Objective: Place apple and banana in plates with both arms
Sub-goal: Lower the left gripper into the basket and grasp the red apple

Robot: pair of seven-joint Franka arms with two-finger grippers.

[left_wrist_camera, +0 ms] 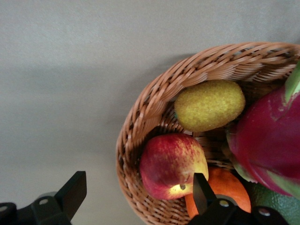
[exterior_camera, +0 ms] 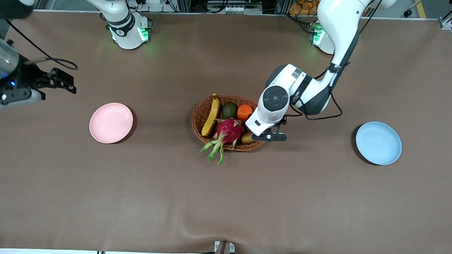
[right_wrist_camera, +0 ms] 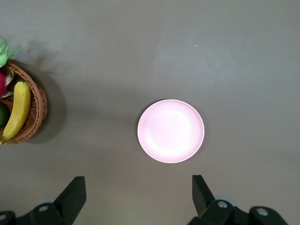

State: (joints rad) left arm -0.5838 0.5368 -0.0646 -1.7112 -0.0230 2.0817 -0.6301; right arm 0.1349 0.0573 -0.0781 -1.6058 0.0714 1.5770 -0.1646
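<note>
My left gripper's fingers hover above the apple (left_wrist_camera: 171, 164) and the basket rim (left_wrist_camera: 126, 154), so it is too early to close: closing would miss, so it lowers first.
The red-and-yellow apple (left_wrist_camera: 171, 164) lies in the wicker basket (exterior_camera: 199, 111) at its end toward the left arm, hidden under that arm in the front view. My left gripper (exterior_camera: 265, 136) (left_wrist_camera: 138, 190) is open just above it, one finger over the apple's edge, the other over the table outside the rim. The banana (exterior_camera: 210, 115) (right_wrist_camera: 16, 117) lies along the basket's other end. The pink plate (exterior_camera: 111, 123) (right_wrist_camera: 171, 131) and the blue plate (exterior_camera: 378, 143) are both empty. My right gripper (exterior_camera: 64, 82) (right_wrist_camera: 138, 192) is open and empty, high above the table beside the pink plate.
The basket (left_wrist_camera: 140, 117) also holds a kiwi (left_wrist_camera: 209, 105), an orange fruit (exterior_camera: 244, 112), a dark green fruit (exterior_camera: 229, 110) and a dragon fruit (exterior_camera: 229, 131) whose leaves hang over the rim. The brown tablecloth has a fold near the front edge.
</note>
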